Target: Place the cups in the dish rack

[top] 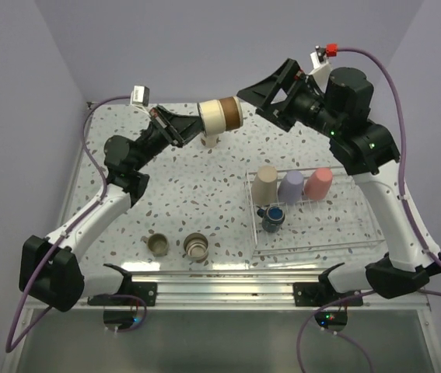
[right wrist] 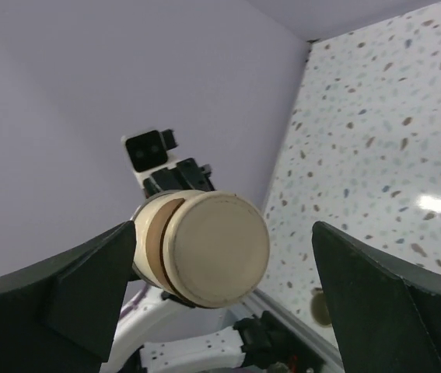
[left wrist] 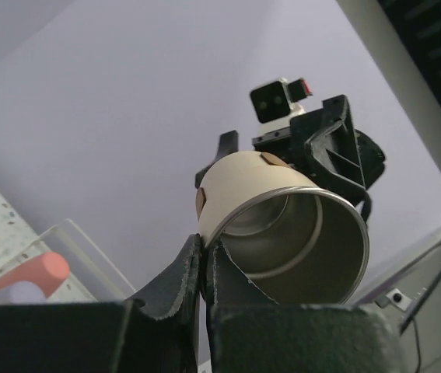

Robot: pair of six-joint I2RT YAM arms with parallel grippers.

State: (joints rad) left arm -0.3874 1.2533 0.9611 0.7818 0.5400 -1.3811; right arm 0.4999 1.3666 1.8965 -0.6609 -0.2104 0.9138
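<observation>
I should grab the cream cup around its base end (top: 231, 113) with my right gripper and leave the cup's rim free. The cup can then be set upside-down in the dish rack (top: 313, 247).
My left gripper (top: 194, 127) is shut on the rim of a cream cup (top: 221, 116) with a brown band and a steel inside, held sideways in the air above the table's back. In the left wrist view its fingertips (left wrist: 203, 247) pinch the cup's wall (left wrist: 282, 233). My right gripper (top: 253, 96) is open, its jaws spread wide on either side of the cup's base (right wrist: 216, 249) without touching it. The dish rack (top: 313, 247) at the right holds upside-down beige (top: 265, 185), lavender (top: 291, 186) and coral-red (top: 318, 183) tumblers and a dark blue mug (top: 273, 218).
Two short metal cups (top: 158, 244) (top: 196, 246) stand on the speckled table near its front edge, left of the rack. A metal rail runs along the front edge. Lavender walls close the back and sides.
</observation>
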